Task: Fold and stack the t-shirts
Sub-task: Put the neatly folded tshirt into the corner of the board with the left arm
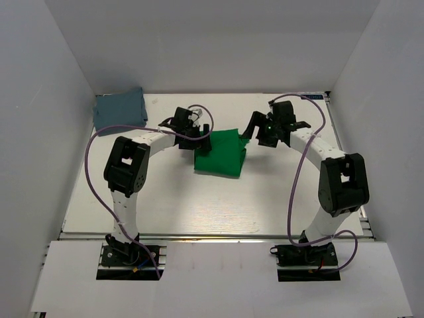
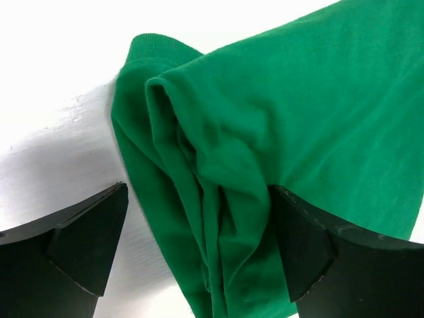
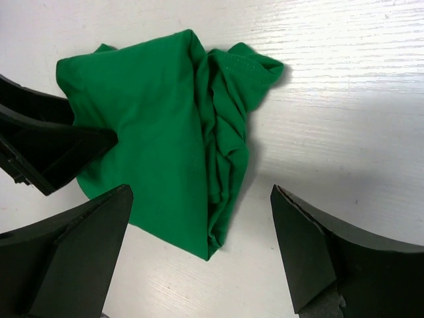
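Observation:
My left gripper grabs the green t-shirt's bunched edge (image 1: 205, 138) next, layers together, to stack the green t-shirt still folded on the grey-blue t-shirt (image 1: 120, 109).
The green t-shirt (image 1: 222, 154) lies folded into a rough rectangle in the middle of the table. Its bunched, layered edge shows in the left wrist view (image 2: 218, 199), and the whole bundle shows in the right wrist view (image 3: 165, 126). The grey-blue t-shirt (image 1: 120, 109) lies folded at the back left corner. My left gripper (image 1: 201, 141) is open at the green shirt's left edge; the bunched folds lie between its fingers (image 2: 89, 238), which do not pinch the cloth. My right gripper (image 1: 252, 130) is open above the shirt's right edge, with its fingers (image 3: 311, 245) apart over cloth and bare table.
White walls close in the table (image 1: 199, 205) on the left, back and right. Purple cables (image 1: 93, 172) loop from both arms. The left arm's gripper shows in the right wrist view (image 3: 46, 146), at the shirt's far side.

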Tool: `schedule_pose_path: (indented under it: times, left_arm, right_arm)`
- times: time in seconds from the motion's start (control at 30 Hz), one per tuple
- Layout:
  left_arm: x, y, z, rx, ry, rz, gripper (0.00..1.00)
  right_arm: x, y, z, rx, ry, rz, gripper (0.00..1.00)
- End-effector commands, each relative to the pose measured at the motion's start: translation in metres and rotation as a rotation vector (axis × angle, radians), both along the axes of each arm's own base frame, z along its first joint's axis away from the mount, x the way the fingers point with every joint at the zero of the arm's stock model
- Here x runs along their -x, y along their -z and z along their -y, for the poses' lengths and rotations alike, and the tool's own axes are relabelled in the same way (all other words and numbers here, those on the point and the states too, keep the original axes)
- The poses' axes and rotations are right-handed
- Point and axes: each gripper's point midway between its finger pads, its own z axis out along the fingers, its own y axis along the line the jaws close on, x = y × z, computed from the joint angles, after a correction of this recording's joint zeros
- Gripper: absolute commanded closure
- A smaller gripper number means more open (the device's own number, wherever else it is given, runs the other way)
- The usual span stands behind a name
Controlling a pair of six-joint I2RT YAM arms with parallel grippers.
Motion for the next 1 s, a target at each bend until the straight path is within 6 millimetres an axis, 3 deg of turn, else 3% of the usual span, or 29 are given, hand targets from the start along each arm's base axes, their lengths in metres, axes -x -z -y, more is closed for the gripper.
schedule_pose_path:
  times: [0.0,0.2,0.33,0.43,0.5,0.53,0.6,0.73,0.77,0.97]
  left_arm:
    - [0.002,-0.015,0.004,0.019,0.046,0.042,0.04]
    - [0.015,0.016,0.019,0.014,0.127,-0.038,0.23]
    - [0.019,0.035,0.019,-0.041,0.116,-0.064,0.43]
    - [0.019,0.041,0.016,-0.059,0.118,-0.065,0.64]
    - [0.014,0.034,0.024,-0.053,0.138,-0.032,0.93]
    - [0.011,0.031,0.025,-0.053,0.145,-0.018,1.0]
    - [0.0,0.022,0.021,-0.093,0.138,0.018,1.0]
    - [-0.02,-0.013,0.008,-0.176,0.125,0.147,1.0]
    - [-0.027,-0.033,0.0,-0.187,0.106,0.194,1.0]
    - [-0.054,-0.1,-0.025,-0.295,0.107,0.409,1.0]
  right_arm:
    - [0.002,-0.018,-0.001,-0.012,-0.021,0.072,0.1]
    - [0.009,-0.014,0.007,0.009,0.001,0.067,0.1]
    - [0.014,-0.011,0.01,0.018,0.009,0.063,0.1]
    - [0.018,-0.009,0.013,0.028,0.018,0.064,0.1]
    - [0.019,-0.009,0.016,0.035,0.025,0.07,0.1]
    - [0.021,-0.009,0.016,0.04,0.022,0.071,0.1]
    - [0.022,-0.011,0.02,0.051,0.035,0.08,0.1]
    - [0.027,-0.017,0.028,0.069,0.056,0.109,0.1]
    - [0.03,-0.011,0.03,0.077,0.059,0.102,0.1]
    - [0.036,-0.014,0.042,0.115,0.106,0.124,0.1]
